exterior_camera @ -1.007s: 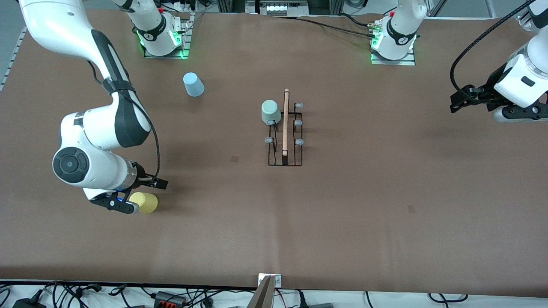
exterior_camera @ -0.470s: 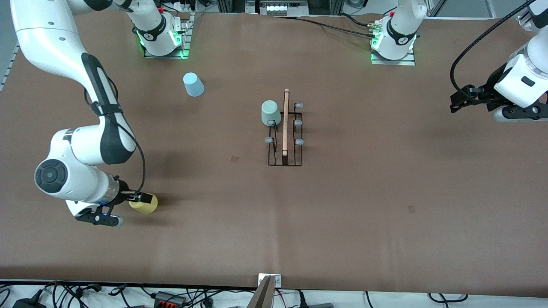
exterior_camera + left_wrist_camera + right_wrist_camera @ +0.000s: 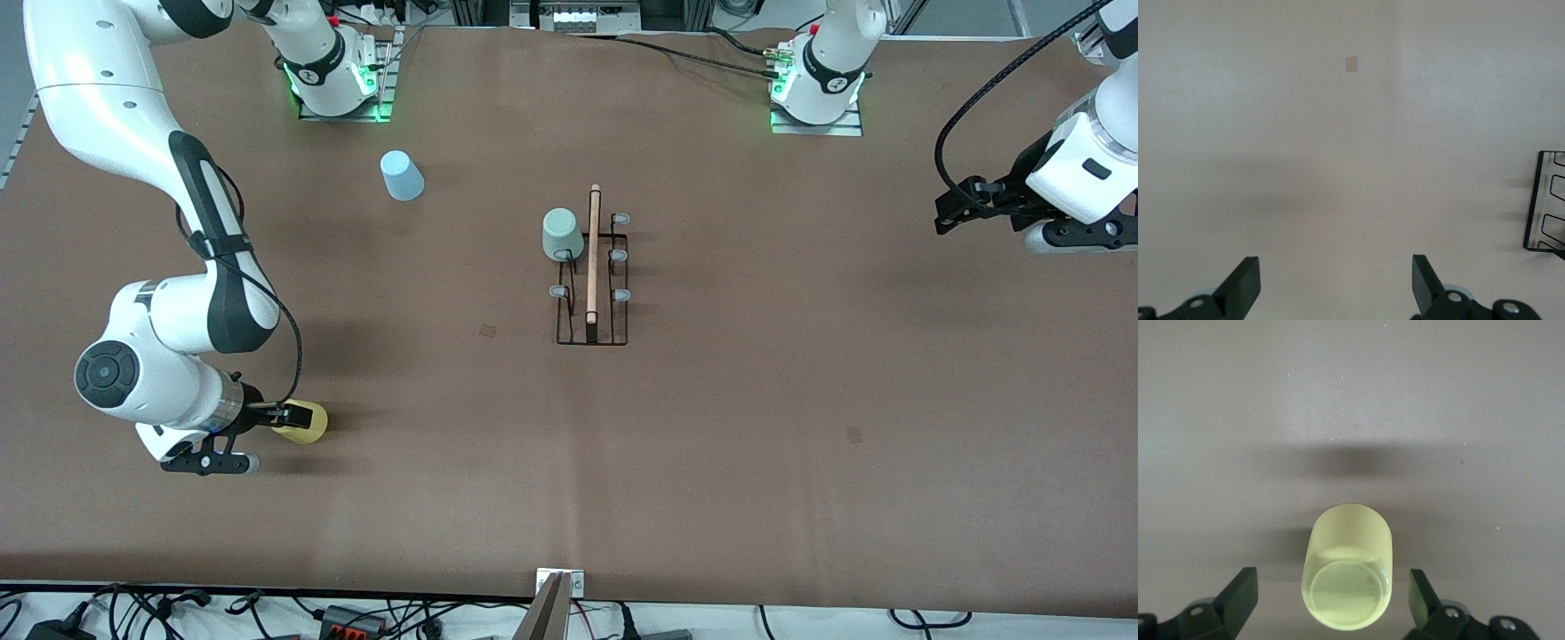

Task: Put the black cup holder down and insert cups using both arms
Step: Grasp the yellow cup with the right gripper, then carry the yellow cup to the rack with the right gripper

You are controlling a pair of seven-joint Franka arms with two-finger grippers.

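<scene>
My right fingertips are above the yellow cup's sides in the right wrist view, so my right gripper now lowers before it closes on the cup.
The black cup holder (image 3: 592, 276) stands mid-table, and its edge shows in the left wrist view (image 3: 1543, 200). The mint green cup (image 3: 562, 233) sits on one of its pegs. The light blue cup (image 3: 402, 175) stands upside down near the right arm's base. The yellow cup (image 3: 307, 423) stands upside down. My right gripper (image 3: 286, 415) is open, pointing down at the table, with its fingers on either side of the cup's base. The right wrist view shows the yellow cup (image 3: 1348, 577) between the fingers of the right gripper (image 3: 1331, 600). My left gripper (image 3: 956, 212) waits open and empty at the left arm's end, also seen in its wrist view (image 3: 1335, 283).
The brown table cover (image 3: 756, 400) spreads wide around the holder. Both arm bases (image 3: 333, 80) stand at the table's back edge. Cables and a metal bracket (image 3: 560, 587) lie along the front edge.
My right arm swung toward its end of the table and brought its open gripper, pointing down, over the yellow cup's base. The left arm, holder and other cups have not moved.
</scene>
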